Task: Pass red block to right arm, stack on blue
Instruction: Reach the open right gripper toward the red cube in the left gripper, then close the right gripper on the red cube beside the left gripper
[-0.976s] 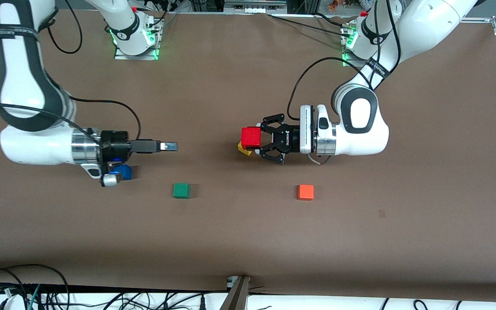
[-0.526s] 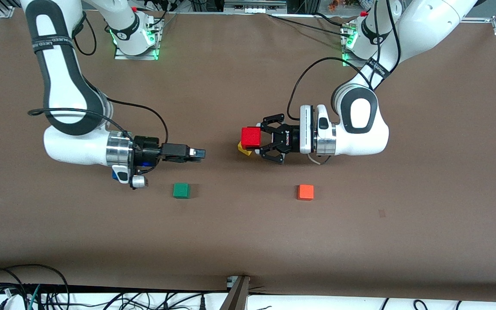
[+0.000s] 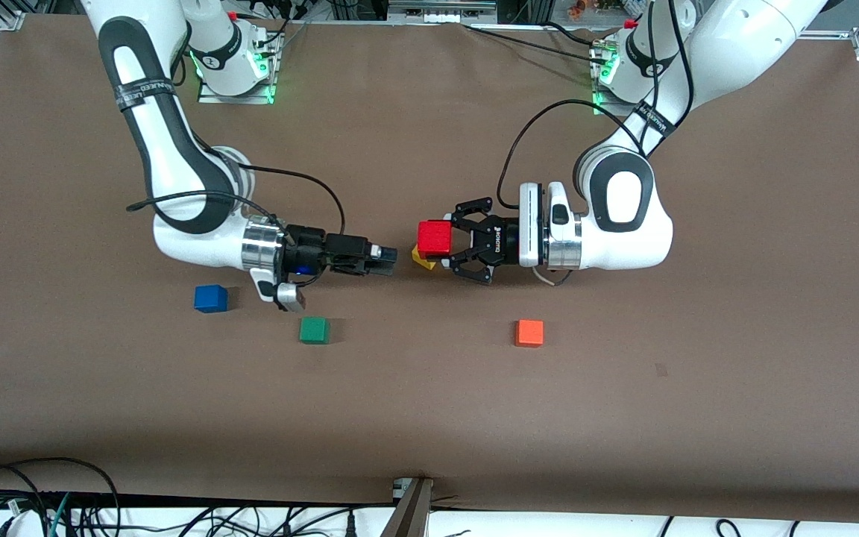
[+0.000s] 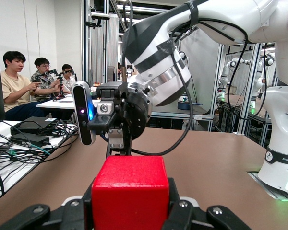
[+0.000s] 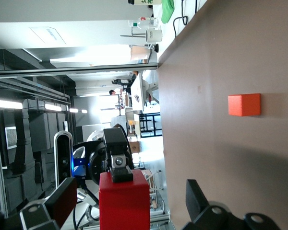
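The red block has two bare opposite sides, and my right gripper will grab it by them next. Then it can stack the red block [image 3: 433,236] on the blue cube [image 3: 210,298].
The red block [image 3: 433,236] hangs over the middle of the table with my left gripper [image 3: 444,240] shut on it; its black linkage fingers [image 4: 180,211] clamp two sides of the red block [image 4: 130,191]. My right gripper [image 3: 388,256] is level with the block and points at it, a short gap away. It is open, and its fingers [image 5: 63,199] stand well apart with the red block [image 5: 124,203] framed between them farther off. The blue cube [image 3: 210,298] lies alone on the table toward the right arm's end.
A yellow cube [image 3: 420,259] lies on the table under the held block. A green cube [image 3: 314,330] sits beside the blue one, nearer to the front camera than my right gripper. An orange cube [image 3: 529,333] [image 5: 244,104] lies toward the left arm's end.
My right arm has swept from over the blue cube toward the red block, uncovering the blue cube. The left arm and the red block have stayed put.
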You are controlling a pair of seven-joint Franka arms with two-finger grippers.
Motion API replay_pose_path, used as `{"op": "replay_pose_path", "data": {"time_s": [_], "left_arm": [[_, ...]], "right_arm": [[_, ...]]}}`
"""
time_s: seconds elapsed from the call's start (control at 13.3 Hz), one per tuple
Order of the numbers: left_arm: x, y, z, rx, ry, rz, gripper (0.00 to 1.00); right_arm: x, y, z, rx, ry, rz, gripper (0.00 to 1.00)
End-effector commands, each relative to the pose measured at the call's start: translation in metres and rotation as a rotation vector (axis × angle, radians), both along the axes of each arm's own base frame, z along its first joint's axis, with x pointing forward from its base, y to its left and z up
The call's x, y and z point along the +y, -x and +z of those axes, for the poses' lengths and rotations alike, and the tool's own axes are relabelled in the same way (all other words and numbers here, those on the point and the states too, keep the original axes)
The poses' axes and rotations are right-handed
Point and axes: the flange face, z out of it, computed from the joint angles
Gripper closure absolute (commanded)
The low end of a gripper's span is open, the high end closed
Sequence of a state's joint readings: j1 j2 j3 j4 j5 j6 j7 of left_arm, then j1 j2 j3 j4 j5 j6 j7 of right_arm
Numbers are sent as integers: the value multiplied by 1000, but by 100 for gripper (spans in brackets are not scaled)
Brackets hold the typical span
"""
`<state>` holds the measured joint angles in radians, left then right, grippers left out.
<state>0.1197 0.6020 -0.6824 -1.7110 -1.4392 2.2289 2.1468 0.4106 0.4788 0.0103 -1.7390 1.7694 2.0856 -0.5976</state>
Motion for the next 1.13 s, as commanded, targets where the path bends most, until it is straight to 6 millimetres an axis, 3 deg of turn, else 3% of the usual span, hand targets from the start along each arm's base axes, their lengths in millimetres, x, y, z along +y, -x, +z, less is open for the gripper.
{"op": "replay_pose_path", "data": {"time_s": [0.0, 0.45, 1.05], "left_arm": [[-3, -3, 2, -13, 37, 8, 86], [-2, -3, 1, -12, 37, 10, 86], [-4, -2, 1, -3, 45, 11, 86]], "right_arm": [[24, 21, 13, -7, -13, -62, 0], [32, 30, 11, 8, -16, -66, 0], [25, 51, 10, 36, -5, -54, 1]]}}
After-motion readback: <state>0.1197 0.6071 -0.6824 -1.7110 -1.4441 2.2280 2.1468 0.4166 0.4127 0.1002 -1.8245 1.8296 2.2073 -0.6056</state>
